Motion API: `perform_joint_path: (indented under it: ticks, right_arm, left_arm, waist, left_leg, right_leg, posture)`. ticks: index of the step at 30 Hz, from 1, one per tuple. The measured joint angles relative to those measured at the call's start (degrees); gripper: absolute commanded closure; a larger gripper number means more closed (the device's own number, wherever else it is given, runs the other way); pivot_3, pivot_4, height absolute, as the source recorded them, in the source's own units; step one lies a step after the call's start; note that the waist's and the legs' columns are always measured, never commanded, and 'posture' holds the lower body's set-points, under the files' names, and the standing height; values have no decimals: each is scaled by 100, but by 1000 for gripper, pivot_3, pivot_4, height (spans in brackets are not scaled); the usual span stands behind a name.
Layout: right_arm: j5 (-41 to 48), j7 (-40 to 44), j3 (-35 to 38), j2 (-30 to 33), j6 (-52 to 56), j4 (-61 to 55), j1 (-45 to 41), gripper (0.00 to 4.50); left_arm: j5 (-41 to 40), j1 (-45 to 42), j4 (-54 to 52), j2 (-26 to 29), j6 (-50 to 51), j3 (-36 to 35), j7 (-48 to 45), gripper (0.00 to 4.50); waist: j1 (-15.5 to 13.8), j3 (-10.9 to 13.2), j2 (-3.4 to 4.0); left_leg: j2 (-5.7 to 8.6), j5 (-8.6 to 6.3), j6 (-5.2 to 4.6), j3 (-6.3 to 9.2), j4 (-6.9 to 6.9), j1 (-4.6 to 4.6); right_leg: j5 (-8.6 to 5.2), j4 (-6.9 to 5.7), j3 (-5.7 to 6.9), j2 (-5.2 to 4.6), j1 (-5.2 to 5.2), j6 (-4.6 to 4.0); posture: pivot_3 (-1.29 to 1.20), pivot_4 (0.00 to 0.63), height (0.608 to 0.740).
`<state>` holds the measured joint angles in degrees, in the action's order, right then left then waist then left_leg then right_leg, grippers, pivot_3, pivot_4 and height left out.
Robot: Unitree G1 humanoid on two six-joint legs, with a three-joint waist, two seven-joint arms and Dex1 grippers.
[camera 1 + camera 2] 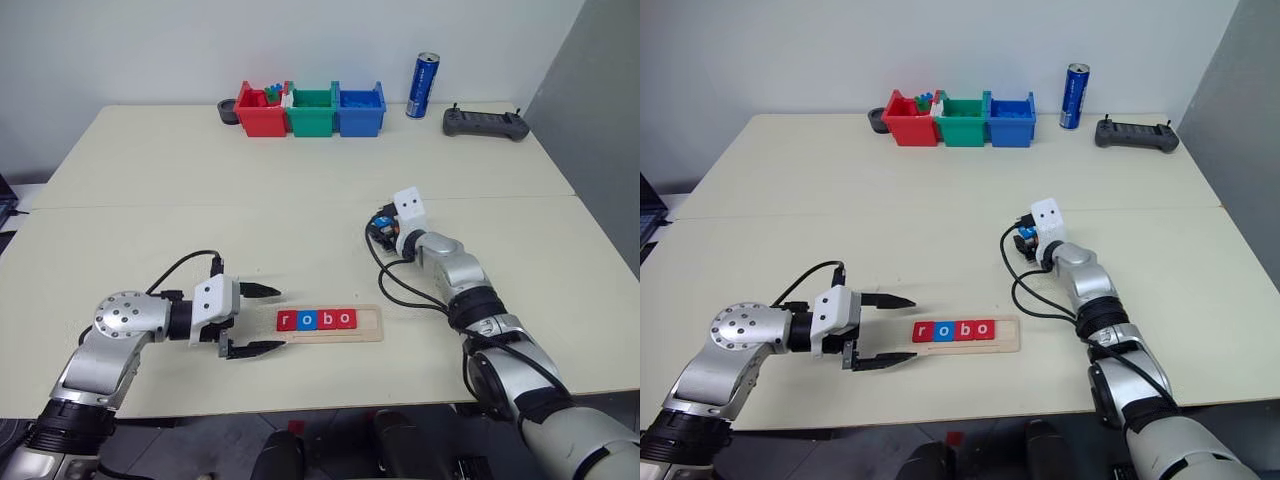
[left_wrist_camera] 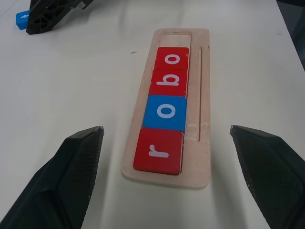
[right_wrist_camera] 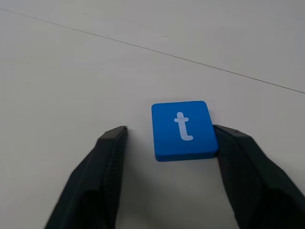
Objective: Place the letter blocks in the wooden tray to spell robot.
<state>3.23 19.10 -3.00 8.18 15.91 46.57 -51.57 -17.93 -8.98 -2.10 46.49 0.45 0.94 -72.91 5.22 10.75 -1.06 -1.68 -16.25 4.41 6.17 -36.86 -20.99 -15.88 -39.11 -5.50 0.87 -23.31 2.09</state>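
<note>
I finish robot in the wooden tray (image 1: pixel 368 322) next: my right gripper will grab the blue t block by its side edges.
The wooden tray (image 1: pixel 368 322) lies near the table's front edge. In it sit a red r (image 1: pixel 287 320), a blue o (image 1: pixel 305 320), a red b (image 1: pixel 325 319) and a red o (image 1: pixel 344 318); its right end slot is bare. My left gripper (image 1: pixel 280 319) is open at the tray's left end, one finger on each side of it, touching nothing. A blue t block (image 3: pixel 183 129) lies flat on the table further back and to the right. My right gripper (image 3: pixel 170 128) is open around it: one finger touches its edge, the other stands a little apart.
Red (image 1: pixel 262 112), green (image 1: pixel 312 112) and blue (image 1: pixel 360 110) bins stand in a row at the table's far edge, with a small black round object (image 1: pixel 228 111) to their left. A blue can (image 1: pixel 423 85) and a black controller (image 1: pixel 485 123) stand to their right.
</note>
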Motion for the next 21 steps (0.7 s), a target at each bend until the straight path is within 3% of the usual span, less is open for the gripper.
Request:
perform_joint_path:
  ticks: [2,8,12,18,21]
  right_arm:
    - [-42,-6,-10,-36,-104,136,-67,3056]
    - [-145,-68,-55,-45,-41,-600,407,3039]
    - [-167,-169,-60,62,745,-2688,1569,3039]
    - [-12,-380,-30,257,2744,-6814,3894,3039]
    - [91,-587,-63,104,3666,-7984,4859,3039]
  left_arm:
    - [3,20,10,-2,-46,-12,-2,0]
    - [-3,120,-42,-14,-30,-38,101,0]
    - [-9,182,-67,-16,28,-89,108,0]
    - [-18,163,-78,-56,16,-125,86,0]
    - [-11,142,-34,-88,-69,-108,19,0]
  waist:
    - [0,0,0]
    - [-9,0,1]
    - [-41,1,2]
    - [-77,-1,4]
    - [-66,-1,5]
  left_leg:
    - [0,0,0,0,0,0]
    - [0,0,0,4,2,-3]
    - [2,0,0,10,4,-13]
    - [3,0,1,23,1,-31]
    - [0,0,1,14,-1,-25]
  right_leg:
    - [0,0,0,0,0,0]
    - [0,0,2,-2,0,0]
    - [0,1,7,-4,-6,1]
    - [-2,2,18,-5,-16,2]
    - [-5,1,9,-2,-16,7]
  posture:
    - [0,150,740]
    - [0,150,740]
    - [0,150,740]
    - [0,150,740]
    - [0,150,740]
